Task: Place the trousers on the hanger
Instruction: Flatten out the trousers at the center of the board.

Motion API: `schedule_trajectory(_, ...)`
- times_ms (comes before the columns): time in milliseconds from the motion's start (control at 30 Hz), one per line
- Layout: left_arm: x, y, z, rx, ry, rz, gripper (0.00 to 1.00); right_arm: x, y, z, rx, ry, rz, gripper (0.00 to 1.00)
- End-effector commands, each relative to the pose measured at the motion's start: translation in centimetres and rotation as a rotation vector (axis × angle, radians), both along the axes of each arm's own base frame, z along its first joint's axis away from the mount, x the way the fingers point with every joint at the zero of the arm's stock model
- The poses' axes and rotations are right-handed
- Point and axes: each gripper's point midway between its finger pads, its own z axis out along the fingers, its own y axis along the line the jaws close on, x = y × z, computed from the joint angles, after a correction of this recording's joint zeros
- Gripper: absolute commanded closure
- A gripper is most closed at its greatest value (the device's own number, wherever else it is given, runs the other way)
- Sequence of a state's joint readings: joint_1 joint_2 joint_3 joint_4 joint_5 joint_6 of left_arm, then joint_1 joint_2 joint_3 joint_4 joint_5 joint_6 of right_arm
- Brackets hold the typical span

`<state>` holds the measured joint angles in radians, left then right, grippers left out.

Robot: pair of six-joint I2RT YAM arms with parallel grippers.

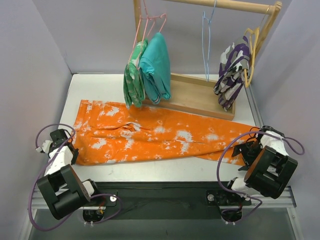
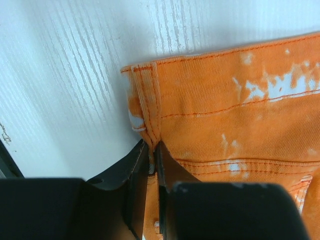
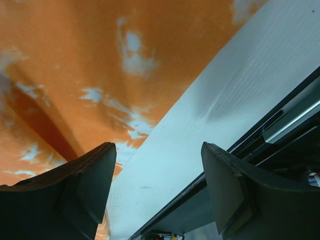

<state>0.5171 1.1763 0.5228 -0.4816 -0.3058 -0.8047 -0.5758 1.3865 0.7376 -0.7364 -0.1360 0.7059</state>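
Observation:
The trousers need to be folded lengthwise for the hanger, so my right gripper will next grab the trousers' near edge at the leg end (image 1: 239, 163) (image 3: 150, 132).
The orange trousers (image 1: 150, 135) with white splotches lie flat across the white table (image 1: 100, 85), waist to the left and legs to the right. My left gripper (image 1: 71, 150) is at the near waist corner. In the left wrist view it (image 2: 151, 147) is shut on the waistband seam of the trousers (image 2: 225, 100). My right gripper (image 1: 243, 150) hovers open over the leg end. In the right wrist view, its fingers (image 3: 156, 150) straddle the edge of the trousers (image 3: 75, 60). The light-blue hanger (image 1: 207, 45) hangs bare on the wooden rail (image 1: 225, 5) at the back.
A wooden rack base (image 1: 200, 95) stands behind the trousers. Pink hangers (image 1: 150, 25) carry a teal garment (image 1: 156, 67) and a green one (image 1: 134, 75). A yellow hanger (image 1: 252, 45) holds a purple-and-white garment (image 1: 231, 75). The table's metal front rail (image 3: 280, 125) runs close by my right gripper.

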Motion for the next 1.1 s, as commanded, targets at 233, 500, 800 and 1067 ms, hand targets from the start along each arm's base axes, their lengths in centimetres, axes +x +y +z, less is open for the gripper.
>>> schedule_trajectory(233, 1.3, -0.1, 0.7, -0.010, -0.052, -0.023, 0.80, -2.0, 0.3, -1.7, -0.011, 0.096, -0.091, 0.31)
schedule_trajectory(500, 1.6, -0.2, 0.8, -0.008, -0.061, -0.033, 0.79, -1.2, -0.6, -3.0, -0.051, 0.107, -0.111, 0.34)
schedule_trajectory(800, 2.9, 0.2, 1.7, 0.011, -0.080, -0.054, 0.79, -1.4, -0.2, -4.5, -0.076, 0.147, -0.102, 0.77)
schedule_trajectory(1067, 4.4, 0.9, 3.7, 0.067, -0.079, -0.120, 0.90, -0.3, -0.6, -3.3, -0.101, 0.113, -0.103, 1.00)
